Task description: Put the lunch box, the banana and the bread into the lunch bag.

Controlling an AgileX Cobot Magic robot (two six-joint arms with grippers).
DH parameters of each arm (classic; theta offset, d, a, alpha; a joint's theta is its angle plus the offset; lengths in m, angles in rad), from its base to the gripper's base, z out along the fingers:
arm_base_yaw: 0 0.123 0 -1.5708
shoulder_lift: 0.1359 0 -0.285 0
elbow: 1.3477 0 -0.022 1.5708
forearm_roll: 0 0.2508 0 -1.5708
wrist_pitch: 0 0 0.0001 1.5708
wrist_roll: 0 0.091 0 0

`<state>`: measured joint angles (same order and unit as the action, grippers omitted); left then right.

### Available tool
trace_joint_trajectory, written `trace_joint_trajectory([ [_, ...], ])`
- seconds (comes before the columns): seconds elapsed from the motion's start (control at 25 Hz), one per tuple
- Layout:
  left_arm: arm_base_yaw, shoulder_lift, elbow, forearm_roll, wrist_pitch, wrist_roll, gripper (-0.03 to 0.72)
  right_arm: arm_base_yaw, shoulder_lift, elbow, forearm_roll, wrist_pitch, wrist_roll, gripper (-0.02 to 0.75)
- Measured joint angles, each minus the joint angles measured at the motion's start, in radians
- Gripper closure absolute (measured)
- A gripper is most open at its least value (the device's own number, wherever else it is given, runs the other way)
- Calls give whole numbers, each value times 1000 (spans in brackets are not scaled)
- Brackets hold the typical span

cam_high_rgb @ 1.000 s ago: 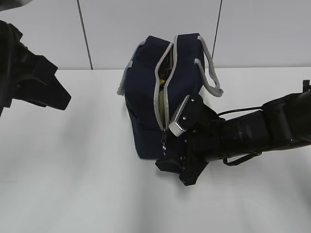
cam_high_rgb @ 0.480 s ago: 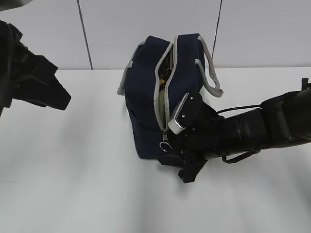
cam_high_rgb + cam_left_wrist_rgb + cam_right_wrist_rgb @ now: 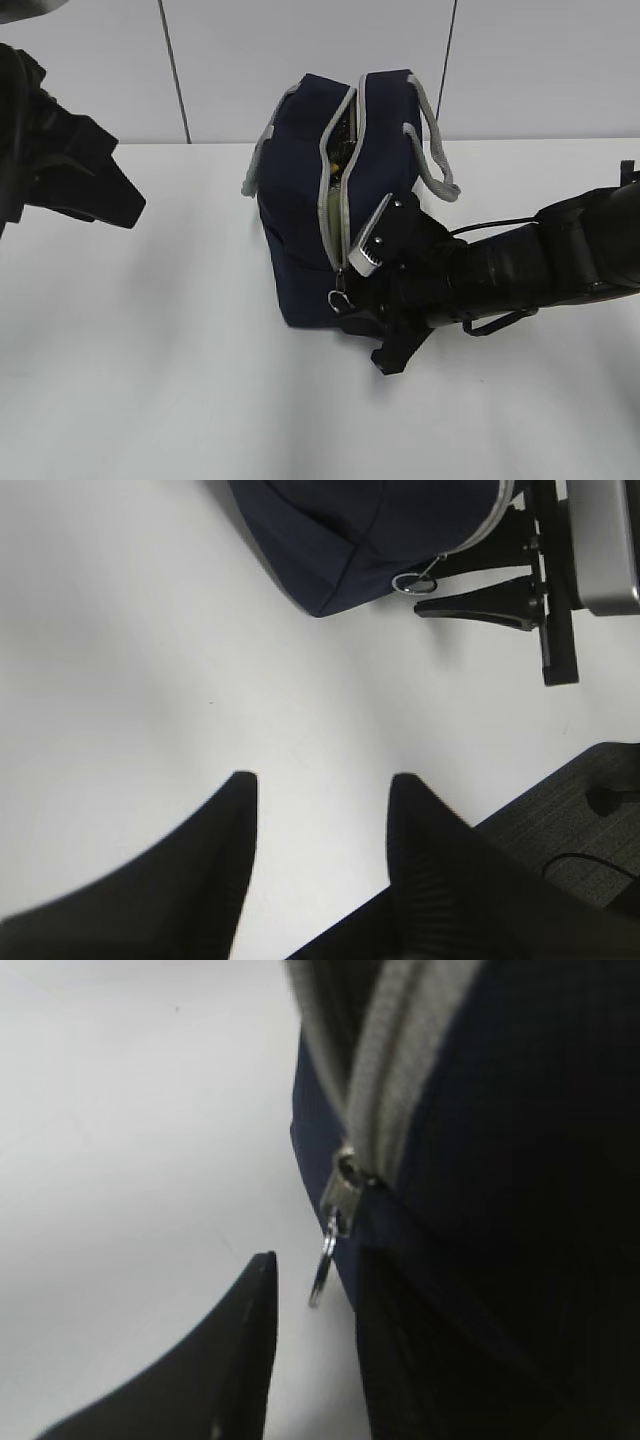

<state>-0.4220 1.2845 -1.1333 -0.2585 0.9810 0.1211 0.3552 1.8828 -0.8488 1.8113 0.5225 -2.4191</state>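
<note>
My right gripper grabs the zipper by its metal ring pull next, to get the packed lunch bag zipped closed.
The navy lunch bag stands on the white table with its grey zipper partly undone. A strip of pale green and a bit of yellow show in the gap; lunch box, banana and bread cannot be made out as such. The metal ring pull hangs at the zipper's low end. My right gripper is open, fingers narrowly apart on either side of the ring, one finger against the bag. It sits at the bag's lower front. My left gripper is open over bare table, far to the left.
The bag's grey handles loop out on each side, the right one above my right arm. The left arm hangs at the far left. The table's edge and dark floor show in the left wrist view.
My right gripper has shifted slightly in toward the bag's zipper end and its jaws have narrowed around the ring pull, which now sits higher. The left arm has not moved.
</note>
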Motion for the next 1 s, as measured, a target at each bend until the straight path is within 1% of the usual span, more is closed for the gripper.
trace_joint_trajectory([
  [0.36,0,0,0,0,3,0,370,0,0,0,0,-9,11,522],
  [0.48,0,0,0,0,4,0,370,0,0,0,0,-11,11,575],
  [0.52,0,0,0,0,5,0,370,0,0,0,0,-11,11,601],
  [0.56,0,0,0,0,5,0,370,0,0,0,0,-11,11,649],
  [0.68,0,0,0,0,5,0,370,0,0,0,0,-12,11,731],
  [1.0,0,0,0,0,6,0,370,0,-24,0,0,-25,73,738],
])
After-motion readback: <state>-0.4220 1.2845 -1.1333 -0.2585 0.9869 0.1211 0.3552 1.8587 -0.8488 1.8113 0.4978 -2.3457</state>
